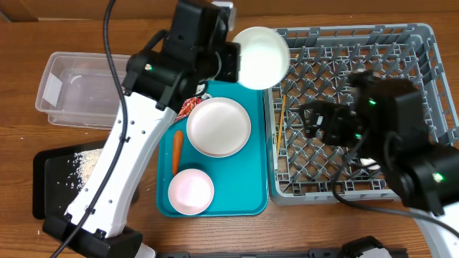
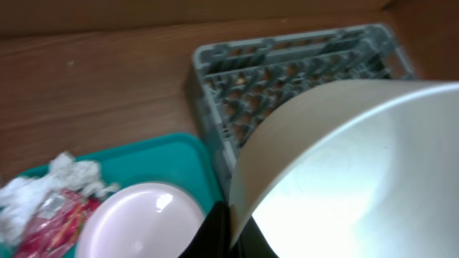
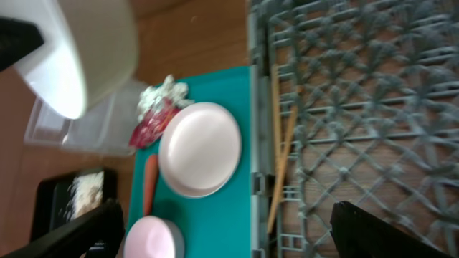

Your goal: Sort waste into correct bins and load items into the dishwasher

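Note:
The robot's right gripper should next grab the white bowl's free rim (image 1: 287, 59), opposite the left gripper, to take over the bowl and load the rack (image 1: 358, 43).
My left gripper (image 1: 233, 61) (image 2: 231, 231) is shut on the rim of a white bowl (image 1: 262, 56) (image 2: 344, 172) and holds it in the air over the far-left corner of the grey dish rack (image 1: 358, 43) (image 2: 287, 64). The bowl also shows in the right wrist view (image 3: 79, 50). My right gripper (image 1: 310, 118) (image 3: 229, 236) is open and empty above the rack's floor (image 3: 358, 107). On the teal tray (image 1: 247, 186) lie a white plate (image 1: 219, 127) (image 3: 199, 148), a pink dish (image 1: 191, 190) (image 3: 150, 240), a red wrapper (image 2: 54, 218) (image 3: 152, 125) and crumpled paper (image 2: 50, 183).
A clear tub (image 1: 79, 89) stands at the far left. A black tray (image 1: 50, 186) in front of it holds crumbs (image 1: 86, 163). A carrot (image 1: 176, 150) lies on the teal tray. Wooden chopsticks (image 1: 281, 122) (image 3: 280, 165) lie along the rack's left side.

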Controlling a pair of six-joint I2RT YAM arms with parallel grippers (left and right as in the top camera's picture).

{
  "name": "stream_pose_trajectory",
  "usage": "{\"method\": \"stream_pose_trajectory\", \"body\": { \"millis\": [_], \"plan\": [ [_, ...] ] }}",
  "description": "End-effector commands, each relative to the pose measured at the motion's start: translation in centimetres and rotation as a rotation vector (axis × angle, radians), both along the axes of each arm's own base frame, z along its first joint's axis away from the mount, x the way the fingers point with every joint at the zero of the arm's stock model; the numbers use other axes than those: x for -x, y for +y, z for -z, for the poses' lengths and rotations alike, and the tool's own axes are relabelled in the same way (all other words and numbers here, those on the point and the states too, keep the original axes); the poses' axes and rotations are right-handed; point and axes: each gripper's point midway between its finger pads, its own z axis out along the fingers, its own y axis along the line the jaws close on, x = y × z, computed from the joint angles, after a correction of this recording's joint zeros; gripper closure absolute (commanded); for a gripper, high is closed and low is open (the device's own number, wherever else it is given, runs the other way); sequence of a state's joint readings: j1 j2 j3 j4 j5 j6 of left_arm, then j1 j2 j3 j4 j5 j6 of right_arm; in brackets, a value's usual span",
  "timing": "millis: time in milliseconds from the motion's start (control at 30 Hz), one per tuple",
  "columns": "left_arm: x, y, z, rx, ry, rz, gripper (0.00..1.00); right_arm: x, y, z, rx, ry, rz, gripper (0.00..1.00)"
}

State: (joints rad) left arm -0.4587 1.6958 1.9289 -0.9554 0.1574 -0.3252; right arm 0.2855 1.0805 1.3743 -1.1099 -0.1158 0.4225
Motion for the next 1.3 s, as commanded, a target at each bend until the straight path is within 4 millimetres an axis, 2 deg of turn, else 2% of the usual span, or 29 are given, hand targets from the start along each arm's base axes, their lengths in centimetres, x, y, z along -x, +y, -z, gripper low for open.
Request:
{"method": "stream_pose_trajectory", "body": {
  "millis": [0,100,200,367,433,633,733,867,1000,1167,1267],
  "plan": [
    [0.1,-3.3,-0.7,0.157,0.045,0.075,0.96,0.2,-3.7,-1.9,0.026,-0.076,0.162,0.05],
    [-0.5,-5.0,-0.2,0.213,0.067,0.124,0.96,0.9,-4.8,-2.6,0.013,-0.098,0.197,0.04],
    [-0.4,-6.9,0.3,0.276,0.102,0.191,0.96,1.8,-5.1,-2.6,0.016,-0.093,0.190,0.01],
    [-1.3,-8.1,3.4,0.320,0.244,0.093,0.96,2.4,-5.4,-1.9,0.049,-0.064,0.182,0.00],
    [-1.1,-8.8,4.3,0.337,0.290,0.116,0.96,2.4,-5.4,-1.9,0.048,-0.063,0.181,0.00],
    [-0.2,-10.6,4.3,0.330,0.268,0.187,0.96,2.5,-2.5,-2.4,-0.003,-0.085,-0.001,0.00],
    [0.7,-12.1,4.2,0.312,0.244,0.222,0.96,1.9,-2.4,-2.3,-0.002,-0.085,-0.002,0.01],
    [1.9,-13.4,5.4,0.208,0.210,0.191,0.96,1.0,-2.4,-1.9,0.005,-0.074,0.004,0.05],
    [2.5,-14.2,6.0,0.138,0.170,0.156,0.96,-0.3,-3.7,-0.2,0.076,-0.025,0.067,0.11],
    [3.2,-14.4,6.1,0.131,0.183,0.167,0.96,-1.9,-8.3,1.7,0.284,0.024,0.264,0.12],
    [3.7,-14.1,6.1,0.120,0.199,0.166,0.96,-2.8,-8.9,2.5,0.323,0.045,0.289,0.13]
  ]
}}
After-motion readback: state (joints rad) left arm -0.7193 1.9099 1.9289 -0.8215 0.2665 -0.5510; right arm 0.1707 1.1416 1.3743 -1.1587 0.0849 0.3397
